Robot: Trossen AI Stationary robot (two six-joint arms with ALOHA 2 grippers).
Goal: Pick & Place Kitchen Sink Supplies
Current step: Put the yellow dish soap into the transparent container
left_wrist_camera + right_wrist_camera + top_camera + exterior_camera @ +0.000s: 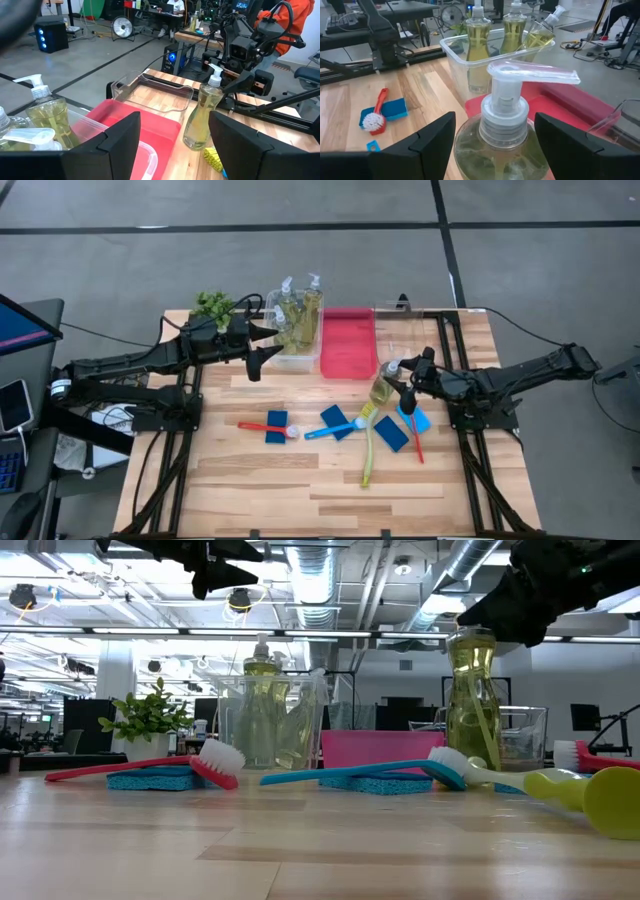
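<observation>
My fingers are around the pump collar (504,120) in the right wrist view, so my right gripper should close on the clear pump bottle now. It would hold the bottle.
One clear pump bottle of yellow-green soap (383,388) stands upright on the table in front of the red tray (348,345). My right gripper (403,388) is open, one finger on each side of that bottle's shoulder (502,150), below the pump head (530,75). Three more soap bottles (297,315) stand in a clear tub (296,362). My left gripper (262,358) hangs open beside that tub with nothing between its fingers (120,142). Blue sponges (337,421) and red (262,426), blue (322,431) and yellow-green (367,455) brushes lie on the wood. My right gripper comes level from the table's right side and straddles the standing bottle's shoulder (470,145) with open fingers. I cannot tell whether either finger touches the bottle. The bottle stands upright on its base on the table.
An empty clear tub (405,322) sits right of the red tray at the far edge. A small leafy plant (213,305) stands at the far left corner. Another red brush (416,438) and blue sponge (419,420) lie under my right arm. Bare wood spreads along the near edge.
</observation>
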